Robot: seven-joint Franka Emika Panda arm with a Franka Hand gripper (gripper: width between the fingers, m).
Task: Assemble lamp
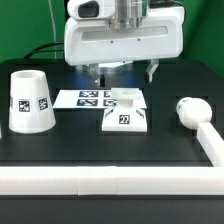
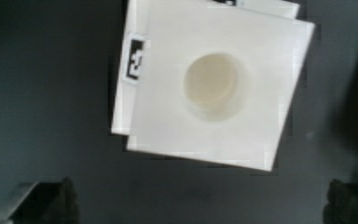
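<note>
Next, my gripper grabs the lamp base by its narrow top block, leaving its round socket free to take the bulb.
The square stepped lamp base lies on the black table in the middle, a tag on its front face. In the wrist view the base fills the middle, showing its round socket. My gripper hangs open and empty above and behind the base, fingertips wide apart at the dark edge of the wrist view. The tapered shade stands mouth down at the exterior view's left. The round-headed bulb lies at the exterior view's right.
The marker board lies flat behind the base. A white rail runs along the table's front and up the exterior view's right side.
</note>
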